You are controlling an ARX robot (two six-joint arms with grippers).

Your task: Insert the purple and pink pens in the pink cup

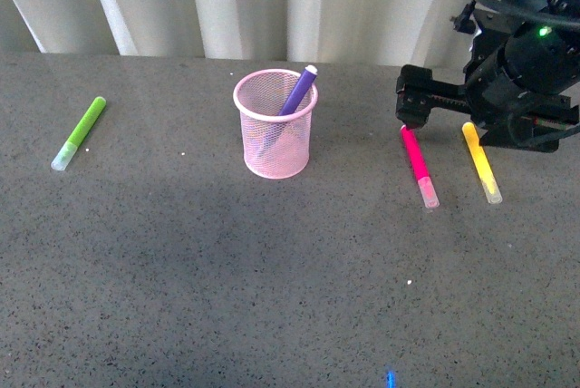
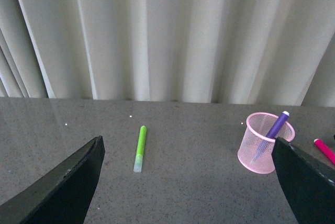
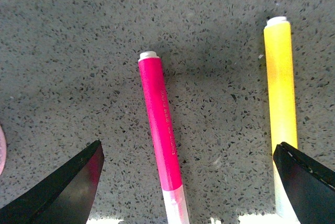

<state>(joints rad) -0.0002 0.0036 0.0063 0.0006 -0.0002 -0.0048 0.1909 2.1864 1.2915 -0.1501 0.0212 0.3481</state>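
Observation:
My right gripper is to grab the pen by its white-tipped end next, so that the pink pen's clear cap stays free to go into the pink cup.
The pink cup stands upright on the grey table, with the purple pen leaning inside it, tip above the rim. The pink pen lies flat to the cup's right, its clear cap toward me. My right gripper hovers open over that pen's far end. In the right wrist view the pink pen lies between the spread fingers of the right gripper, nearer one finger. My left gripper is open and empty, looking from a distance at the cup, the purple pen and the pink pen.
A yellow marker lies just right of the pink pen and parallel to it, close to the right gripper's other finger. A lime-green marker lies far left. Pale curtains hang behind the table's back edge.

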